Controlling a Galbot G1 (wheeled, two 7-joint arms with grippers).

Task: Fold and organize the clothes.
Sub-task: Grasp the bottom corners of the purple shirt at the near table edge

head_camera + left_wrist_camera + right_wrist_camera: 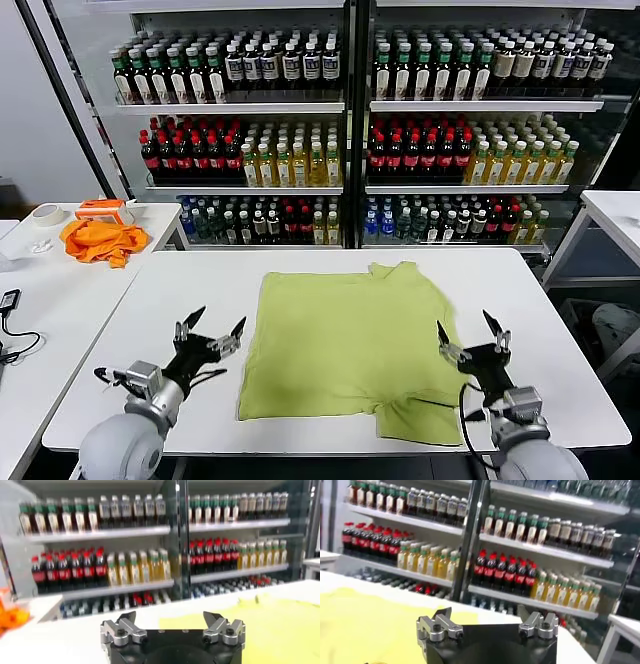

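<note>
The left gripper next needs to grab the light yellow-green shirt (340, 340) by its bottom hem corner (243, 413), so that it can fold the T-shirt.
The light yellow-green T-shirt (345, 345) lies flat on the white table (190, 285), plain side up, collar at the right edge, and a dark strip showing near its front edge. My left gripper (212, 325) is open and empty well above the table beside the shirt's left edge. My right gripper (469, 333) is open and empty over the shirt's right edge. The shirt shows as a yellow patch in the left wrist view (272, 625) beyond my left gripper (170, 617). It also shows in the right wrist view (365, 625) beyond my right gripper (485, 616).
A bright orange cloth (100, 240), a tape roll (47, 214) and an orange-white box (105, 209) lie on a side table at the left. Shelves of bottles (340, 120) stand behind the table. Another white table (615, 210) is at the far right.
</note>
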